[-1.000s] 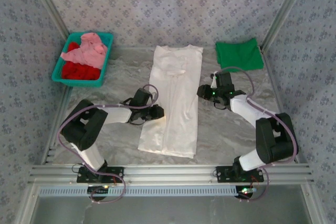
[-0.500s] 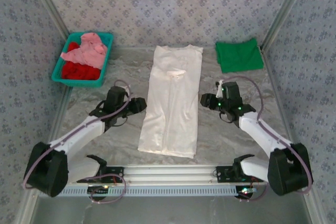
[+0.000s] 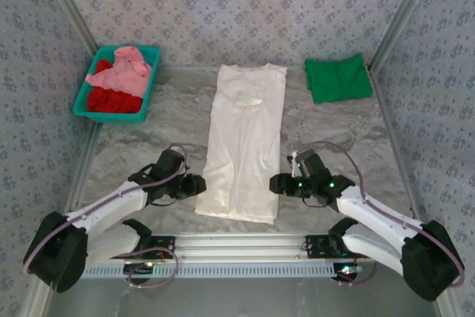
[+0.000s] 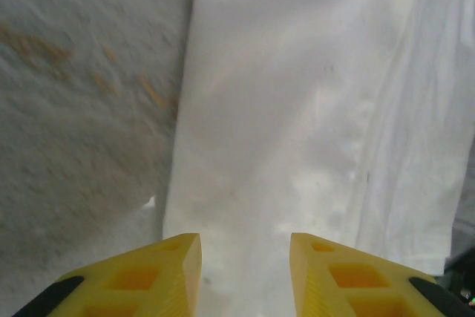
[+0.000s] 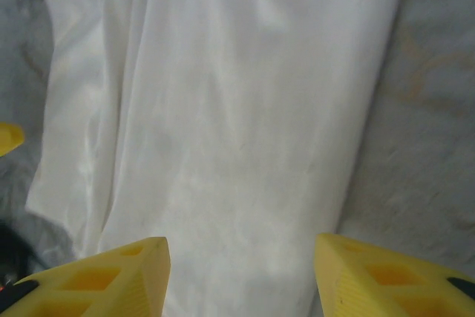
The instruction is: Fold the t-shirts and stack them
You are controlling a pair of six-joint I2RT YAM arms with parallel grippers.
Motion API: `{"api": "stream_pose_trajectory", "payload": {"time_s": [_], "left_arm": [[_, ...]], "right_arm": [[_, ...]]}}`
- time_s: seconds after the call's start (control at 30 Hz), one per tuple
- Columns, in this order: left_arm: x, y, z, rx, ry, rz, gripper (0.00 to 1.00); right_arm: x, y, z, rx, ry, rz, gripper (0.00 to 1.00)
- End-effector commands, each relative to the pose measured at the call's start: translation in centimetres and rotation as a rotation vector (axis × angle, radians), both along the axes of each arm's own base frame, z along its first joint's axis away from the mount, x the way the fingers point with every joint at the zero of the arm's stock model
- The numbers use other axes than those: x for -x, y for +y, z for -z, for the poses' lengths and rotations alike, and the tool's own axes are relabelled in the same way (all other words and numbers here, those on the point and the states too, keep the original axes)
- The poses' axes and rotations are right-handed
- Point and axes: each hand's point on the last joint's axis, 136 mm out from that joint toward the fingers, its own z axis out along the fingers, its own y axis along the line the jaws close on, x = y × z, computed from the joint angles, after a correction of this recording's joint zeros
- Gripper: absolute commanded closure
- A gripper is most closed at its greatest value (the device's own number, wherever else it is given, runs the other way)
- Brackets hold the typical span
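Observation:
My right gripper grabs the cream-white t-shirt (image 3: 246, 142) by its near hem corner (image 3: 270, 217) next, opposite my left gripper, to fold the hem toward the collar.
The cream-white t-shirt (image 3: 246, 142) lies folded into a long strip down the middle of the table, collar at the far end. My left gripper (image 3: 199, 184) sits low beside its near left edge, open, its yellow fingers (image 4: 167, 272) over the cloth (image 4: 297, 109). On the opposite side my right gripper (image 3: 276, 183) is open at the near right edge, fingers (image 5: 371, 276) wide over the shirt (image 5: 223, 109). A folded green t-shirt (image 3: 338, 78) rests at the back right. Pink (image 3: 122, 70) and red (image 3: 111, 100) shirts fill the teal bin (image 3: 152, 72).
The table top (image 3: 334, 131) is grey marbled, with patterned walls round three sides. A metal rail (image 3: 237, 243) runs along the near edge by the arm bases. The teal bin stands at the back left corner.
Both grippers have moved from the shirt's middle toward its near end, along its left and right edges. The shirt itself has not shifted.

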Motion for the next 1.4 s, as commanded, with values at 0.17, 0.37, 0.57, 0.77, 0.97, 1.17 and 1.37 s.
{"api": "stream_pose_trajectory", "payload": {"time_s": [0.17,0.37,0.57,0.77,0.97,1.17,1.37], "left_arm": [[4.9,1.6,2.3,-0.038,0.155,-0.024,0.58],[5.5,1.2,3.3,-0.049,0.173,0.005,0.57],[5.1,-0.4,3.5,-0.024,0.134,0.044,0.61],[4.7,-0.8,3.7,-0.032,0.092,0.05,0.76],[4.3,-0.9,3.7,-0.014,0.042,0.03,0.8],[4.4,-1.0,3.7,-0.01,0.02,0.033,0.86],[4.4,-0.9,3.5,0.008,-0.001,0.024,0.94]], "right_arm": [[5.1,-0.3,2.2,-0.045,0.071,0.028,0.41],[6.0,-0.6,3.4,-0.038,0.059,0.026,0.41],[6.5,-0.2,4.0,-0.03,0.061,-0.002,0.4],[6.9,0.6,4.2,-0.043,0.08,-0.028,0.41],[8.0,1.7,3.8,-0.049,0.077,-0.078,0.43],[8.2,2.2,3.3,-0.032,0.061,-0.097,0.54],[7.3,2.2,3.6,0.022,0.04,-0.081,0.73]]}}
